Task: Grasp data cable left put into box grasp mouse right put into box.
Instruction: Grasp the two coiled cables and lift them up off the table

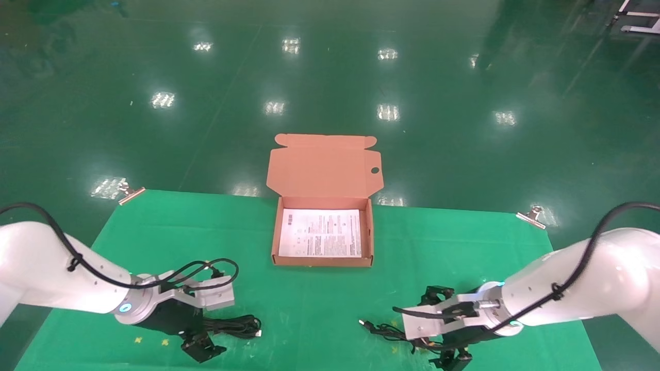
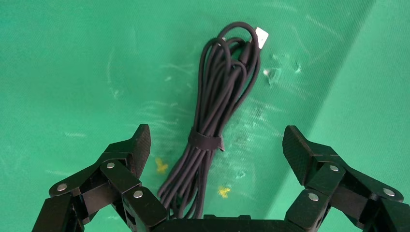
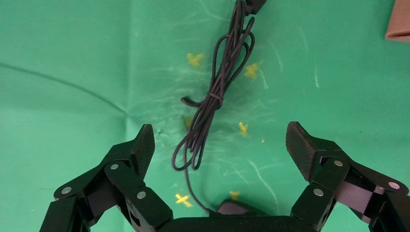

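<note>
My left gripper grips the data cable by its strapped middle [image 2: 205, 140] next, since the loops fan out loose at both ends.
The data cable [image 1: 238, 325], a black bundle tied with a strap and ending in a pale connector tip, lies on the green cloth at front left. My left gripper [image 1: 209, 325] is open just above it. In the left wrist view the cable [image 2: 227, 92] runs between the spread fingers of this gripper [image 2: 216, 137]. My right gripper [image 1: 433, 332] is open at front right. In the right wrist view only an edge of the black mouse [image 3: 235, 208] shows under this gripper [image 3: 220, 129], with its cord [image 3: 212, 96] coiled ahead. The open box [image 1: 322, 262] stands at the table's middle.
The box's flap lid [image 1: 325, 170] hangs back over the table's far edge. Metal clips [image 1: 131, 193] [image 1: 531, 215] pin the green cloth [image 1: 319, 309] at the far corners. Small yellow crosses [image 3: 195, 59] mark the cloth. The cord's USB plug [image 1: 365, 323] points toward the middle.
</note>
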Action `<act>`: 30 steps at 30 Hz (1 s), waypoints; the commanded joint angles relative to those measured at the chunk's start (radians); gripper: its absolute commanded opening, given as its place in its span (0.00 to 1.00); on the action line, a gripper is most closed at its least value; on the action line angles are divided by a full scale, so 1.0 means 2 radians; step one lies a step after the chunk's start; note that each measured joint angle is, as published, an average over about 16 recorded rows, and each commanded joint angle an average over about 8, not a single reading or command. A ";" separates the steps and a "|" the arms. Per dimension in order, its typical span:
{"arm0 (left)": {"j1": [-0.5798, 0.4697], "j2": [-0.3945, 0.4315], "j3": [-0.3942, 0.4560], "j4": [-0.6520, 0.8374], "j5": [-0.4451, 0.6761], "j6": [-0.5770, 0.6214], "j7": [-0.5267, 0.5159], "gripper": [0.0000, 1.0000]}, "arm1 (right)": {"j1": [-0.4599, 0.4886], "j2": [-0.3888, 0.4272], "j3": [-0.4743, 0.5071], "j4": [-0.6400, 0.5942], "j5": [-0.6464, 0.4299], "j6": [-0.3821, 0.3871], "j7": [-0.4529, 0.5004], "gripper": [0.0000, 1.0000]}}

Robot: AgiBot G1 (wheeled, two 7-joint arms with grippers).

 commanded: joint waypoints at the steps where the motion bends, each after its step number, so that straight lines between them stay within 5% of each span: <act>1: -0.004 0.007 0.000 0.019 -0.001 -0.004 0.009 1.00 | -0.002 -0.009 0.001 -0.020 0.004 0.004 -0.008 1.00; 10: -0.021 0.025 0.000 0.082 -0.006 -0.007 0.055 0.98 | -0.004 -0.051 0.000 -0.102 0.009 0.021 -0.041 1.00; 12: -0.023 0.028 0.000 0.094 -0.007 -0.005 0.065 0.73 | -0.004 -0.059 -0.001 -0.118 0.009 0.022 -0.045 0.89; 18: -0.025 0.033 0.002 0.111 -0.009 0.003 0.077 0.00 | -0.004 -0.070 -0.003 -0.140 0.007 0.026 -0.050 0.14; 20: -0.025 0.032 0.002 0.110 -0.009 0.003 0.076 0.00 | -0.004 -0.069 -0.003 -0.139 0.007 0.025 -0.050 0.00; 30: -0.025 0.030 0.002 0.103 -0.009 0.001 0.072 0.00 | -0.003 -0.065 -0.002 -0.130 0.007 0.024 -0.048 0.00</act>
